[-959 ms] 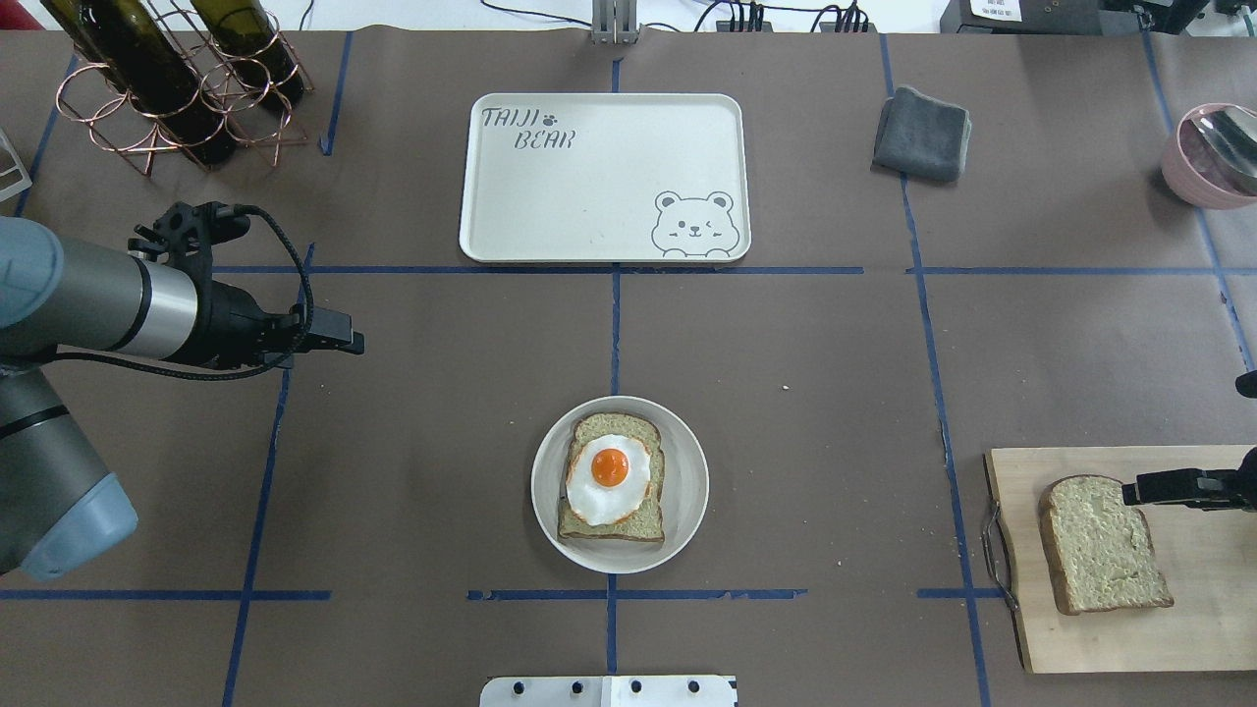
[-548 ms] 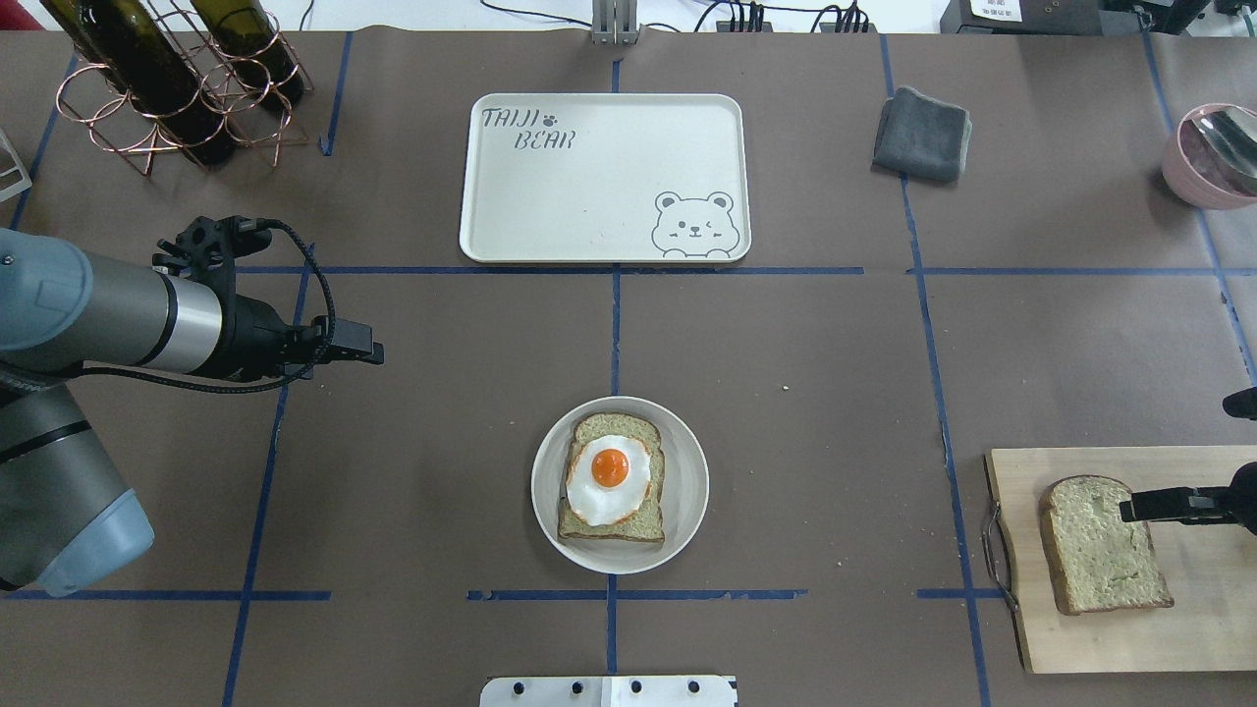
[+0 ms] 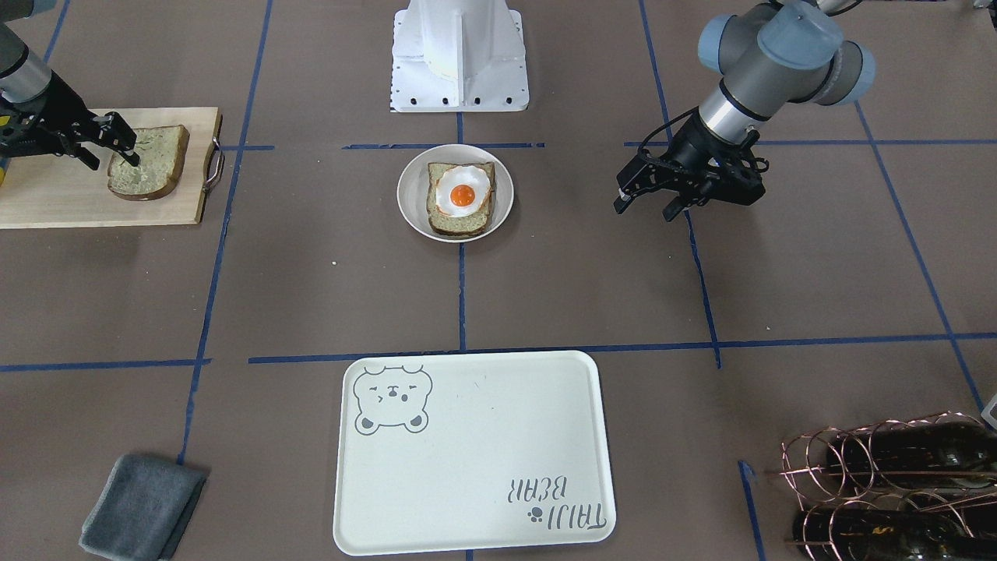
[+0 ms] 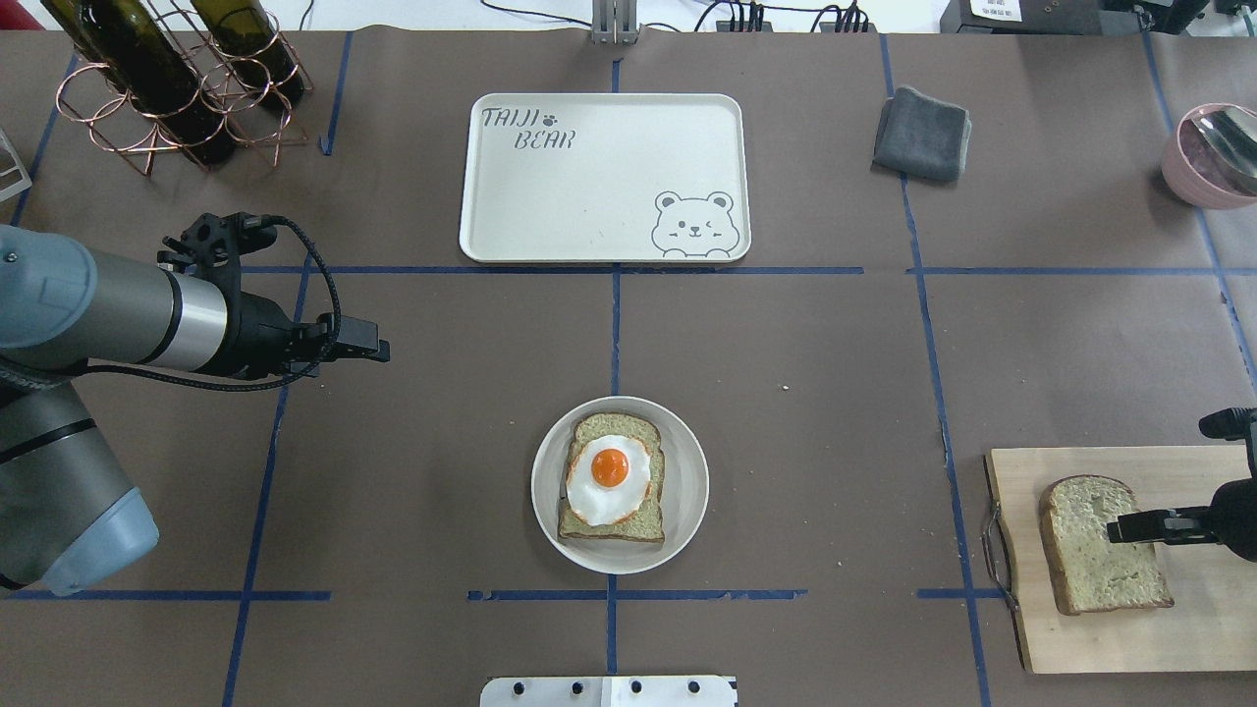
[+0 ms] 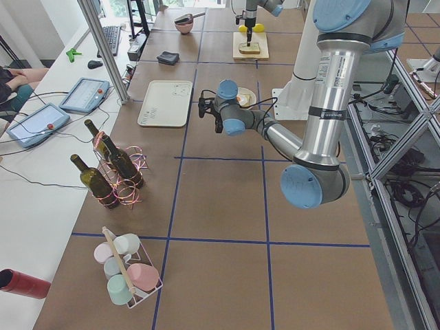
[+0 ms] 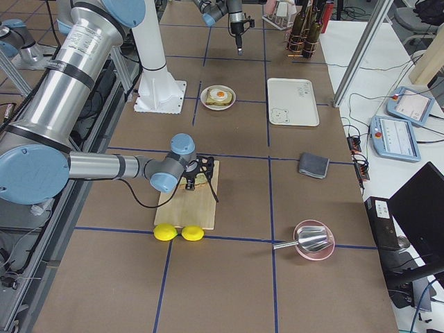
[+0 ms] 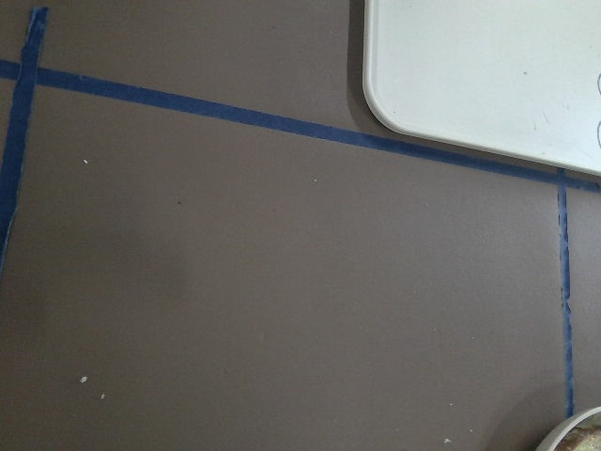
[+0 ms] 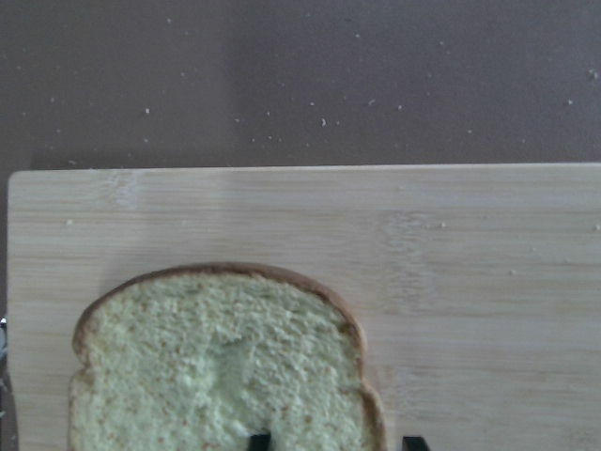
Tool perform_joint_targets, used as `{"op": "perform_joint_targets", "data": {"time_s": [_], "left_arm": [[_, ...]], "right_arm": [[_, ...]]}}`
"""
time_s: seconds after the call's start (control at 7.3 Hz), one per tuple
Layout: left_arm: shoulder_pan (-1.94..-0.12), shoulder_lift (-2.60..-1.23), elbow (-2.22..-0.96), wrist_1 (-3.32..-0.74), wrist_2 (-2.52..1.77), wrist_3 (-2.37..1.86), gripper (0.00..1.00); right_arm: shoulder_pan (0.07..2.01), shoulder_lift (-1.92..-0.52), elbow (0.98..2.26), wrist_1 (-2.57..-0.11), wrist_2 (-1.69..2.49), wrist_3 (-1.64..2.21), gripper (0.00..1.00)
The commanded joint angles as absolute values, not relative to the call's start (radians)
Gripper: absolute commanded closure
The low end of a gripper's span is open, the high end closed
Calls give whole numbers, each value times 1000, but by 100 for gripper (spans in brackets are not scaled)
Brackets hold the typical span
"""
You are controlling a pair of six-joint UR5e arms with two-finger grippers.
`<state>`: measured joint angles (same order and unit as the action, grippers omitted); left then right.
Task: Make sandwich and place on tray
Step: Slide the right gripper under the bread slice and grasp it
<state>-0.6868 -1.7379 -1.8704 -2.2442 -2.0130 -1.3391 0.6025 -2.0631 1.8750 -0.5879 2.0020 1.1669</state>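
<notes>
I need to pinch the bread slice on the cutting board by its crust edge [image 3: 114, 164] [image 8: 374, 413] with my right gripper next, one finger over the slice's top, as it is wider than my open fingers.
One bread slice [image 4: 614, 428] topped with the fried egg [image 4: 609, 473] lies on a round white plate [image 4: 687, 491] at the table's middle. The second bread slice [image 4: 1090, 565] lies on the wooden cutting board [image 4: 1129, 638] at the right. My right gripper [image 4: 1118, 531] is open just above that slice. In the right wrist view one fingertip [image 8: 258, 439] is over the bread [image 8: 207, 357] and the other is past its edge. My left gripper [image 4: 378, 349] is open and empty, left of the plate. The cream bear tray [image 4: 589, 177] lies empty at the far middle.
A copper rack with wine bottles [image 4: 177, 88] stands far left. A folded grey cloth [image 4: 921, 133] lies right of the tray. A pink bowl with a metal spoon [image 4: 1213, 157] is at the far right edge. Two lemons [image 6: 179, 232] lie beside the cutting board.
My right gripper has moved toward the near edge and slightly left along the bread slice on the board. My left gripper has shifted right, toward the plate.
</notes>
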Motion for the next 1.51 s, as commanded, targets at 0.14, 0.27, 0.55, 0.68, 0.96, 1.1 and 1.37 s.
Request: {"op": "perform_joint_targets", "data": {"time_s": [0.14, 0.27, 0.55, 0.68, 0.96, 1.1, 1.37], "left_arm": [[-687, -1738, -1868, -2244, -2013, -1338, 0], [-687, -1738, -1868, -2244, -2013, -1338, 0], [-687, -1738, -1867, -2244, -2013, -1338, 0], [-687, -1738, -1867, -2244, -2013, -1338, 0], [-687, -1738, -1865, -2244, -2013, -1338, 0], [-687, -1738, -1865, -2244, -2013, -1338, 0], [-687, -1738, -1865, -2244, -2011, -1338, 0]], "right_arm": [[603, -2072, 1875, -583, 2003, 1166, 54], [604, -2074, 1875, -581, 2005, 1166, 53], [607, -2075, 1876, -575, 2016, 1166, 53], [607, -2075, 1878, -575, 2017, 1166, 52], [607, -2086, 1876, -575, 2016, 1167, 52], [609, -2089, 1876, -575, 2016, 1167, 52], [609, -2095, 1875, -575, 2014, 1167, 60]]}}
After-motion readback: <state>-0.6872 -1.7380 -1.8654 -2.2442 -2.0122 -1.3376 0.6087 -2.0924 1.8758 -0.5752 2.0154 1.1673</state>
